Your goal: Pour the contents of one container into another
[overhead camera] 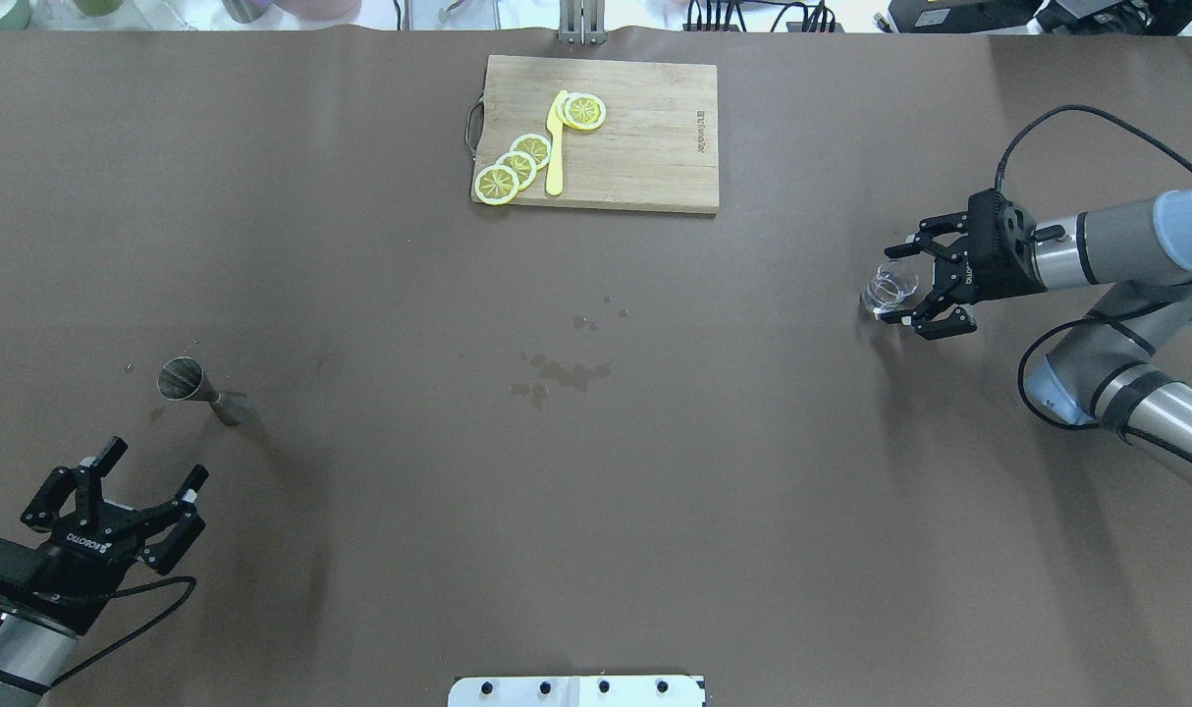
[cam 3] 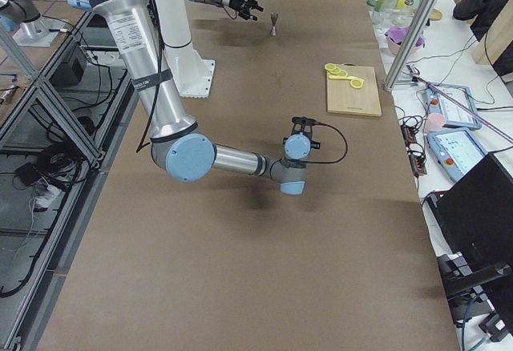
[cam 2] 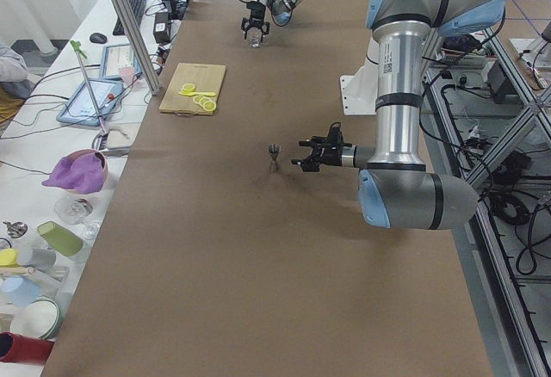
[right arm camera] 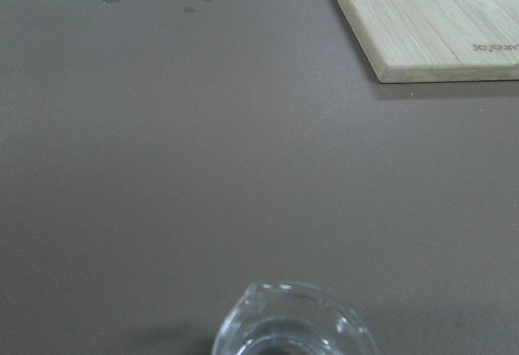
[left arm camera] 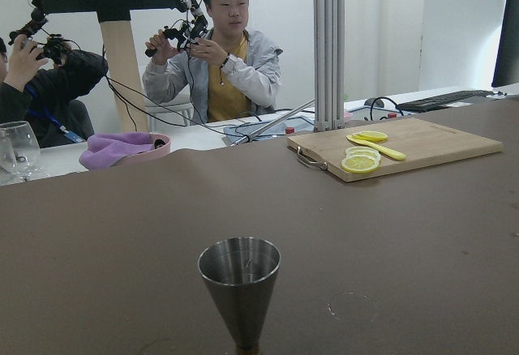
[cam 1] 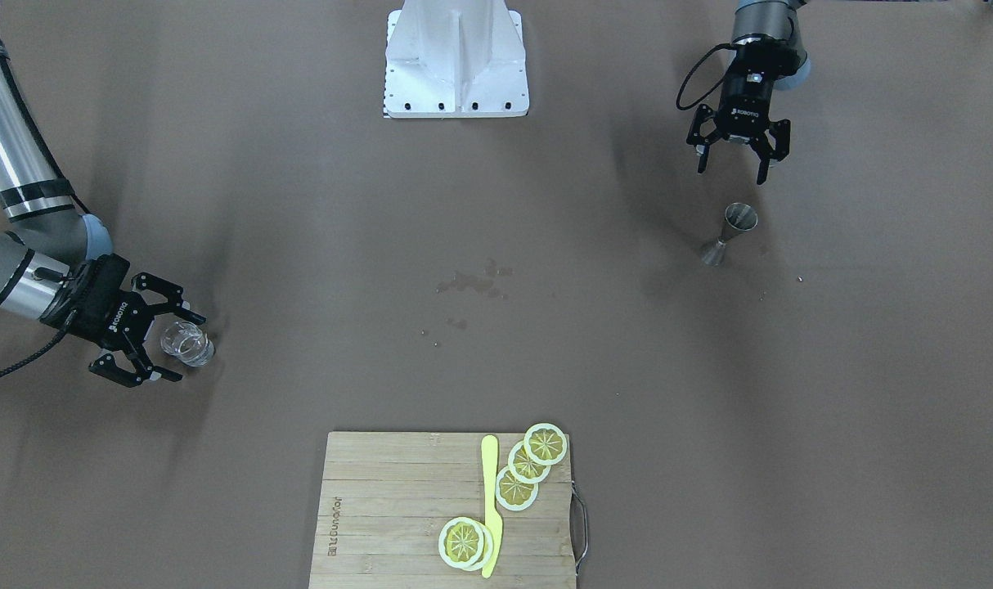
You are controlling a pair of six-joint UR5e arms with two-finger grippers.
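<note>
The spout of the clear glass beaker should stay free to pour into the steel jigger (cam 1: 730, 233). My right gripper will grab the beaker by its round body (cam 1: 189, 345) next.
A steel jigger (overhead camera: 193, 383) stands upright on the brown table, also visible in the front-facing view as the jigger (cam 1: 730, 233) and close up in the left wrist view as the jigger (left arm camera: 239, 290). My left gripper (overhead camera: 156, 462) hovers just behind it, open and empty. A small clear glass beaker (overhead camera: 889, 288) with a little liquid stands at the table's right side. My right gripper (overhead camera: 900, 285) is open, with one finger on each side of the beaker and gaps visible. The beaker's rim (right arm camera: 296, 322) fills the bottom of the right wrist view.
A wooden cutting board (overhead camera: 645, 137) at the far middle carries lemon slices (overhead camera: 517, 162) and a yellow knife (overhead camera: 557, 147). Wet spots (overhead camera: 562, 373) mark the table's centre. The white robot base (cam 1: 456, 61) sits at the near edge. Operators sit beyond the far edge.
</note>
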